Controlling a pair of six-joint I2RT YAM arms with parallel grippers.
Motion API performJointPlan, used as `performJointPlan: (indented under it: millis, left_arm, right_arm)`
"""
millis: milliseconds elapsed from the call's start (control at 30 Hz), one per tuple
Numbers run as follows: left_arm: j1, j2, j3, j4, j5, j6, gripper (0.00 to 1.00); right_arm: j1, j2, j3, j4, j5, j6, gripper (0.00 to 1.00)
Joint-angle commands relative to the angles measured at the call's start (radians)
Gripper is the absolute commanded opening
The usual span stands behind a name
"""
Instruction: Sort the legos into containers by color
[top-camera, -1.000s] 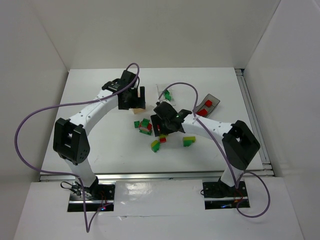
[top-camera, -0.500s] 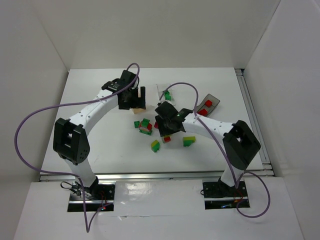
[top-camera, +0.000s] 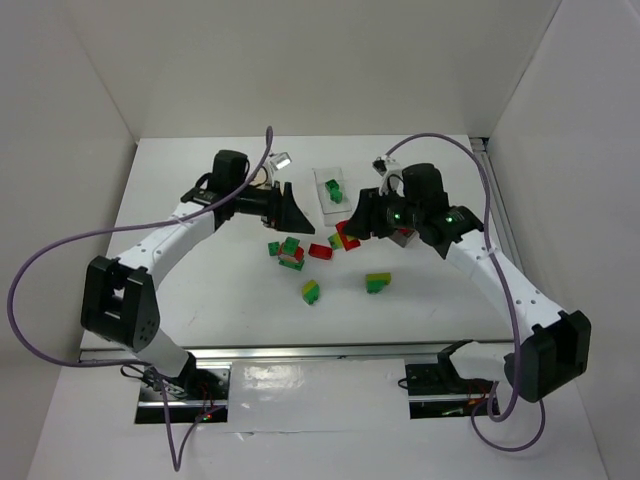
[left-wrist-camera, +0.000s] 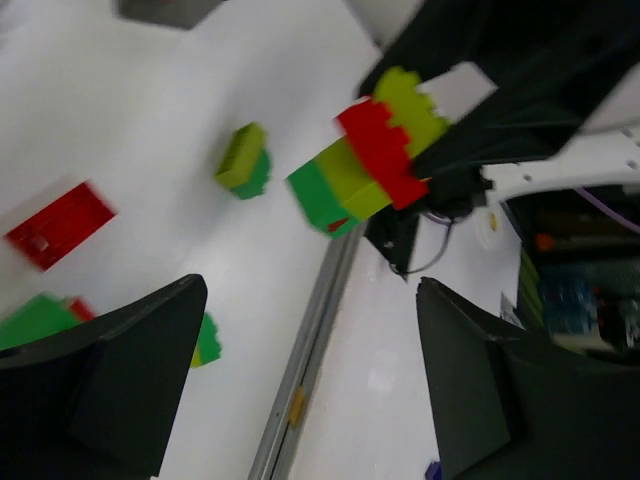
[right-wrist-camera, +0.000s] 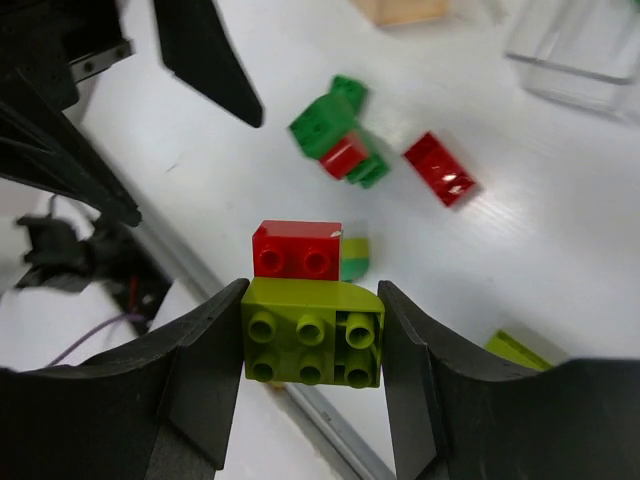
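Observation:
The stack's free green-and-yellow-green end, beyond the red brick, is the part my left gripper should grab to separate it for sorting.
My right gripper is shut on a stack of legos held above the table: a yellow-green brick between the fingers, with a red brick and a green-and-yellow-green piece stuck beyond it. The left wrist view shows the same stack in the air. My left gripper is open and empty, pointing at the stack from the left. A clear container at the back holds a green brick. The orange-tan container shows only at a frame edge.
Loose legos lie on the white table: a red brick, a green-and-red cluster, and two yellow-green-on-green bricks. A metal rail runs along the near edge. White walls enclose the table.
My right gripper closed on the stack at the table's middle, then lifted it up and toward the back right. The left arm swung off the orange-tan container and turned toward the right gripper.

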Motion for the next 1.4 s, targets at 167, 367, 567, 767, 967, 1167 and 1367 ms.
performJointPlan:
  millis: [167,367,567,767,967,1167,1367]
  left_arm:
    - [-0.096,0.054,0.045,0.106,0.284,0.158,0.99]
    - [-0.150,0.092,0.105,-0.018,0.217,0.246,0.98]
    - [-0.171,0.103,0.105,0.037,0.239,0.213,0.92]
    - [-0.181,0.114,0.094,0.170,0.289,0.126,0.70]
    - [-0.181,0.132,0.094,0.193,0.302,0.106,0.30]
    - [-0.155,0.132,0.085,0.096,0.253,0.130,0.00]
    - [-0.101,0.132,0.064,0.072,0.221,0.121,0.00]
  right_arm:
    - [-0.072,-0.015,-0.048,0.077,-0.392,-0.019,0.38]
    - [-0.104,0.004,-0.059,0.134,-0.463,0.015,0.37]
    - [-0.114,0.004,-0.082,0.183,-0.506,0.048,0.37]
    - [-0.114,0.022,-0.082,0.206,-0.524,0.059,0.37]
    - [-0.114,0.033,-0.102,0.232,-0.544,0.078,0.37]
    - [-0.147,0.024,-0.102,0.182,-0.535,0.035,0.37]
    - [-0.190,0.024,-0.120,0.182,-0.504,0.035,0.37]
